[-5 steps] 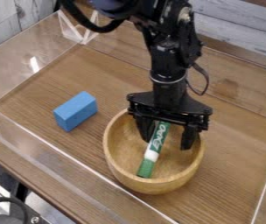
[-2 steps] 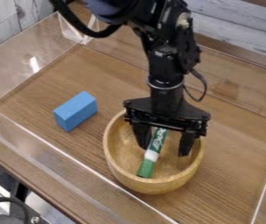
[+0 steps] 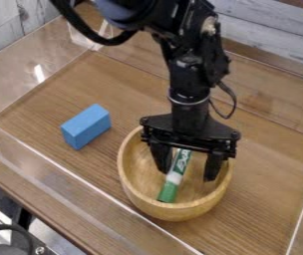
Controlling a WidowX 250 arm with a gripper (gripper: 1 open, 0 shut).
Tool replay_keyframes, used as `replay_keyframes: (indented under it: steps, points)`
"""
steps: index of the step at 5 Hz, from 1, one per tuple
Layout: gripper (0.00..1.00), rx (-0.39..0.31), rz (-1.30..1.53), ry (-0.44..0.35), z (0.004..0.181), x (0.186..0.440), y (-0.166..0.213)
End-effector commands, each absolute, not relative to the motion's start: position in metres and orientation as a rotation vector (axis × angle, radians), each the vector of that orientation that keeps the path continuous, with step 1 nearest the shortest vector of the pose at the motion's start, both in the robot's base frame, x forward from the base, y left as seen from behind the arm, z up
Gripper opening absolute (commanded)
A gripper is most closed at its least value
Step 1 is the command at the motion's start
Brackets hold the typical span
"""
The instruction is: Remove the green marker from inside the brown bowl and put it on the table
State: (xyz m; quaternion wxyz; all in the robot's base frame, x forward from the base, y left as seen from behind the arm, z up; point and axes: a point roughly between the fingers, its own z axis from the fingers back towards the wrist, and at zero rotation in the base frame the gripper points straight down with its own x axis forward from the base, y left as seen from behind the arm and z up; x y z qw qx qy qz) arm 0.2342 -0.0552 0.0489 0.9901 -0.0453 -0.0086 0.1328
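The green marker needs to come out of the brown bowl [image 3: 141,193]. My gripper needs to pick up the marker by its white body [image 3: 179,162] next.
The green marker [image 3: 173,175] lies inside the brown bowl [image 3: 141,193], its green cap toward the bowl's near side and its white barrel running up toward the far rim. My gripper [image 3: 186,164] hangs straight down over the bowl, open, with one finger on each side of the marker's upper half. The fingertips [image 3: 159,166] reach below the rim, close to the marker; nothing is held. The bowl rests on the brown wood-grain table [image 3: 115,80] at the front centre.
A blue block [image 3: 85,126] lies on the table left of the bowl. Low clear acrylic walls [image 3: 35,164] run round the table's edges. The black arm [image 3: 187,60] rises from the gripper toward the upper left.
The gripper has moved slightly left and lower into the bowl, closer around the marker. Its fingers stay open. The marker, bowl and block have not moved.
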Motion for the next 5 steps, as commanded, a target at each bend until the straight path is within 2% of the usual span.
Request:
replay_keyframes:
  steps: [1, 5]
  points:
    - [1.00, -0.110, 0.263, -0.073, 0.0640, 0.2391, -0.0587]
    - [1.00, -0.112, 0.298, -0.066, 0.0642, 0.2324, -0.0611]
